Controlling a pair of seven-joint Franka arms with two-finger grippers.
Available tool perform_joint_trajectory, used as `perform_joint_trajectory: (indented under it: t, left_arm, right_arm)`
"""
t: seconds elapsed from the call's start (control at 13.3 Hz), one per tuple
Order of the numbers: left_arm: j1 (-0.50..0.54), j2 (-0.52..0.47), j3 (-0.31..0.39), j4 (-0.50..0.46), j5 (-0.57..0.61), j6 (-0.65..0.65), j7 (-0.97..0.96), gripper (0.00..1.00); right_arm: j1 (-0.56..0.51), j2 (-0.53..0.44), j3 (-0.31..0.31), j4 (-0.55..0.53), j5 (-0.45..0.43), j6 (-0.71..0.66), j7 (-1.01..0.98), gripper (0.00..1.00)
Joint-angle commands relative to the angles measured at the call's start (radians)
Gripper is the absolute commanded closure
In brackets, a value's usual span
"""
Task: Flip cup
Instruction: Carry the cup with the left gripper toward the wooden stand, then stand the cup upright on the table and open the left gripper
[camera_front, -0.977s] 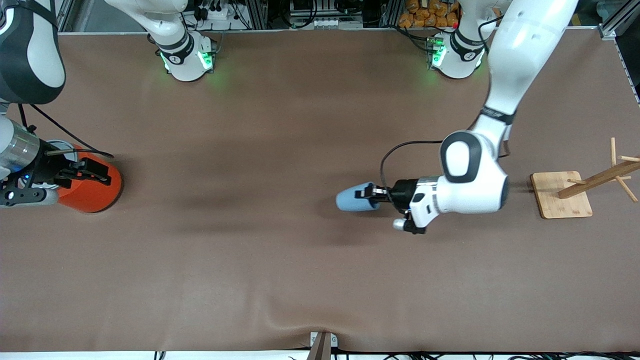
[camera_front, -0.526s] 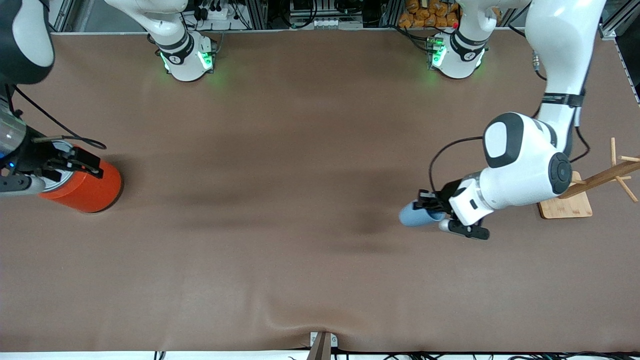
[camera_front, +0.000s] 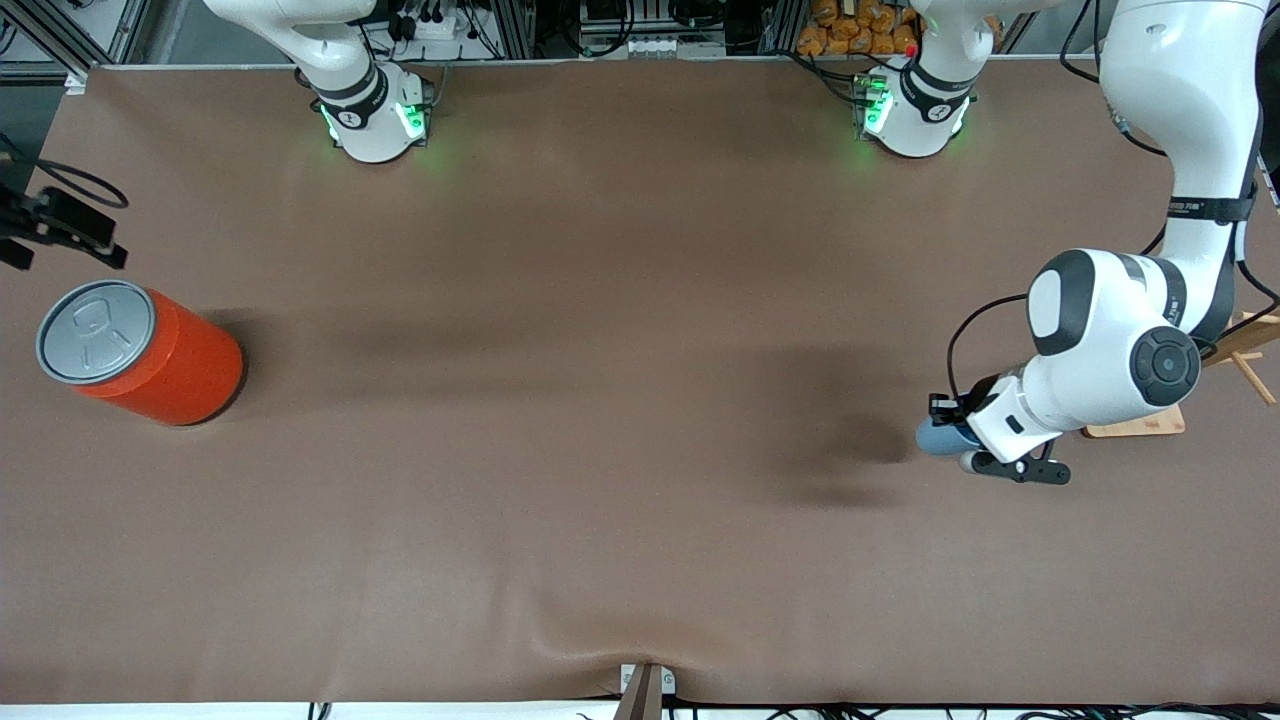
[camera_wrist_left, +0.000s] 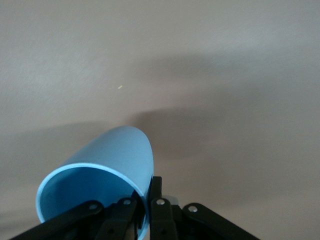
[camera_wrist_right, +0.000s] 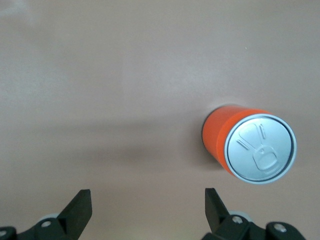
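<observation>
My left gripper stays closed on the light-blue cup (camera_front: 942, 437) (camera_wrist_left: 100, 160) for now, while the cup hangs nearly upright above the table, apart from its shadow. I should lower my left gripper about 5 cm first and stand the cup upright on the table, then let go of it.
The cup (camera_front: 934, 439) is a small light-blue tumbler, held nearly upright in the air over the table, close to a wooden rack at the left arm's end. My left gripper (camera_front: 947, 420) is shut on its rim. In the left wrist view one finger is inside the cup (camera_wrist_left: 112, 157) and the other outside, with my left gripper (camera_wrist_left: 145, 200) pinching the wall and the darker inside facing the camera. My right gripper (camera_front: 66, 232) is open and empty at the right arm's end of the table, apart from the orange can. Its open fingers also show in the right wrist view (camera_wrist_right: 147, 202).
An orange can (camera_front: 150, 352) with a grey pull-tab lid stands upright at the right arm's end; it also shows in the right wrist view (camera_wrist_right: 250, 146). A wooden peg rack (camera_front: 1140, 427) stands at the left arm's end, partly hidden by the left arm.
My left gripper has carried the cup toward the left arm's end of the table, up to the wooden rack. My right gripper has risen higher above the table.
</observation>
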Motion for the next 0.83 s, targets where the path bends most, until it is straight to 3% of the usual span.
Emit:
perform_joint_trajectory:
  t: [0.0,0.45,0.53,0.6,0.68,0.75]
  left_arm:
    - [0.018,0.003,-0.008,-0.052,0.047,0.040,-0.020,1.00]
    - [0.040,0.055,-0.008,-0.052,0.130,0.067,-0.024,1.00]
    - [0.040,0.054,-0.008,-0.051,0.130,0.067,-0.024,0.86]
    - [0.038,0.054,-0.010,-0.046,0.130,0.067,-0.042,0.25]
    - [0.033,0.046,-0.010,-0.042,0.133,0.065,-0.067,0.00]
    - [0.027,0.034,-0.016,-0.031,0.133,0.059,-0.081,0.00]
  right_arm:
    - [-0.065,-0.014,0.061,-0.017,0.006,-0.002,0.015,0.00]
    - [-0.061,-0.014,0.080,-0.021,0.005,-0.031,0.017,0.00]
    - [-0.061,-0.014,0.080,-0.027,0.005,-0.031,0.018,0.00]
    - [-0.061,-0.016,0.080,-0.029,0.005,-0.032,0.026,0.00]
    - [-0.061,-0.016,0.081,-0.029,0.006,-0.038,0.049,0.00]
    - [-0.061,-0.014,0.081,-0.029,0.006,-0.054,0.094,0.00]
